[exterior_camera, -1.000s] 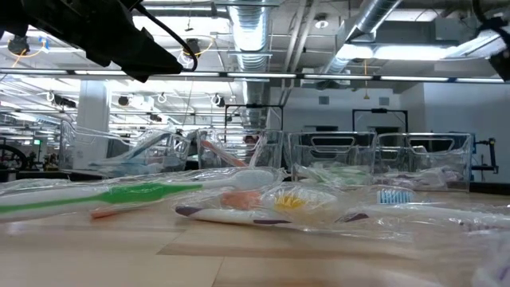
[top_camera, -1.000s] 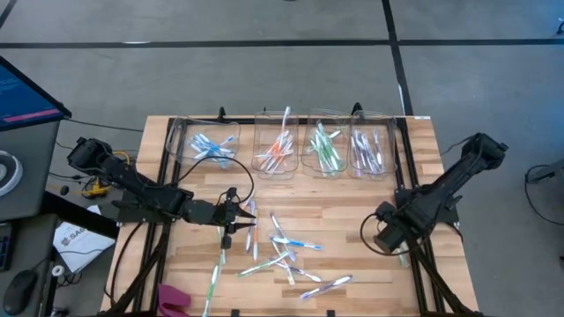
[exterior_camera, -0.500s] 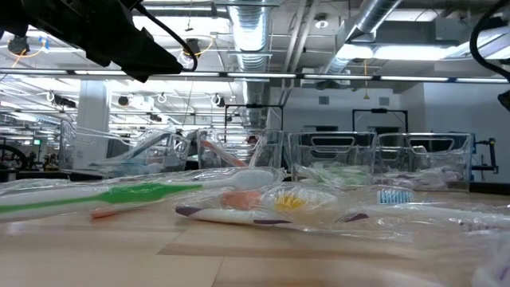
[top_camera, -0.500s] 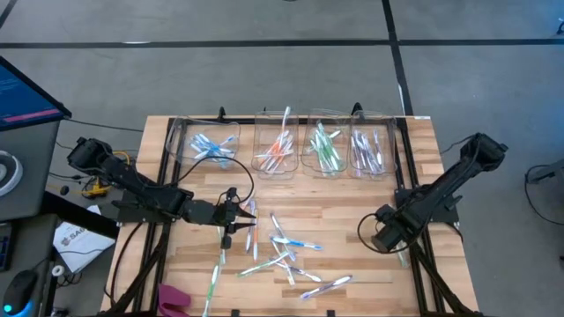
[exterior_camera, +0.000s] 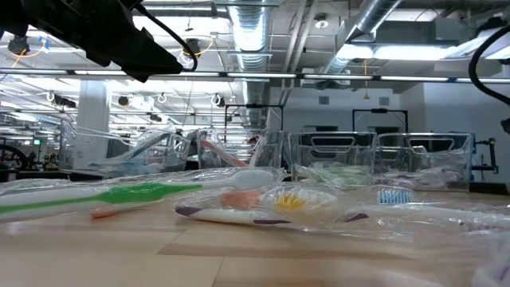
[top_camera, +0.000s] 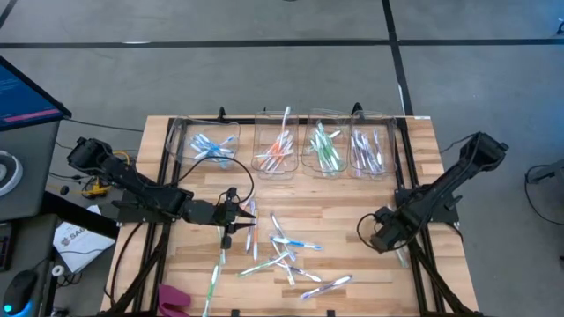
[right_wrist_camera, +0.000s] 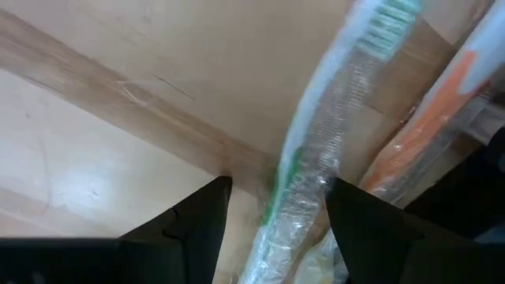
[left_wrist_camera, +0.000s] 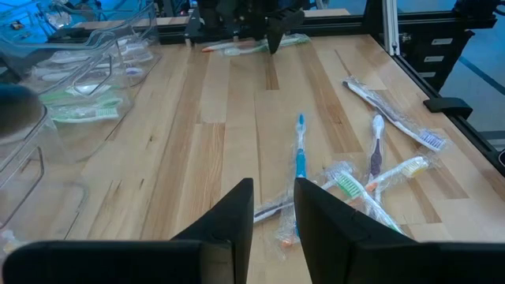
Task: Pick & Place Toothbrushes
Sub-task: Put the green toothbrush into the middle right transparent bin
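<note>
My fingers are on both sides of the green handle at the level of the wood, and the orange toothbrush is outside them. My right gripper should close. Closing now would hold the green toothbrush.
Several wrapped toothbrushes lie loose on the wooden table's middle. My right gripper points down at the table's right side. It is open, one finger on each side of a wrapped green toothbrush that lies flat on the wood; I cannot tell whether the fingers touch it. An orange toothbrush lies right beside it. My left gripper hovers left of the pile, its fingers a narrow gap apart with nothing between them. A blue toothbrush lies ahead of it.
Four clear bins stand along the far edge, holding blue, orange, green and purple toothbrushes. A green toothbrush and a pink object lie near the front left. Black frame rails run along the table's sides.
My right gripper has come down toward the table at the right side and rolled a little, staying open. My left arm has kept still.
</note>
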You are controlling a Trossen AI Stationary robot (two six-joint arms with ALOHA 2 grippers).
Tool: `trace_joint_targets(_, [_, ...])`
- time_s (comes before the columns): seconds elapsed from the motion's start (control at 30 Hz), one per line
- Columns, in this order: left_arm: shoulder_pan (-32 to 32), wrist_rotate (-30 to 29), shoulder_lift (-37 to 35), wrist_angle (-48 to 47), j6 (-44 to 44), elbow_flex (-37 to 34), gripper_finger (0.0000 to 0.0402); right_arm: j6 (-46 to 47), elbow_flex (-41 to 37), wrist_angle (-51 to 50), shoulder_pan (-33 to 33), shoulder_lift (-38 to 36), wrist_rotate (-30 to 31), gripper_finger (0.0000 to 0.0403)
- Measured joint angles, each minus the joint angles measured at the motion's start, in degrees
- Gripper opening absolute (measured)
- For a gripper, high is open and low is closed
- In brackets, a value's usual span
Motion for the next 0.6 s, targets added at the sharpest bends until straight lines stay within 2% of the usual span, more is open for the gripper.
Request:
trace_joint_targets(0.17, [0.0,0.0,0.0,0.0,0.0,0.0,0.0086,0.0,-0.3,0.5,-0.3,0.0,-0.1,0.0206])
trace_joint_targets(0.3, [0.0,0.0,0.0,0.0,0.0,0.0,0.0086,-0.3,-0.4,0.8,-0.7,0.0,-0.3,0.0180])
trace_joint_targets(0.43, [0.0,0.0,0.0,0.0,0.0,0.0,0.0086,-0.4,-0.4,1.3,-0.7,0.1,-1.6,0.0125])
trace_joint_targets(0.6, [0.0,0.0,0.0,0.0,0.0,0.0,0.0086,-0.7,-0.4,1.6,-0.7,0.1,-3.0,0.0020])
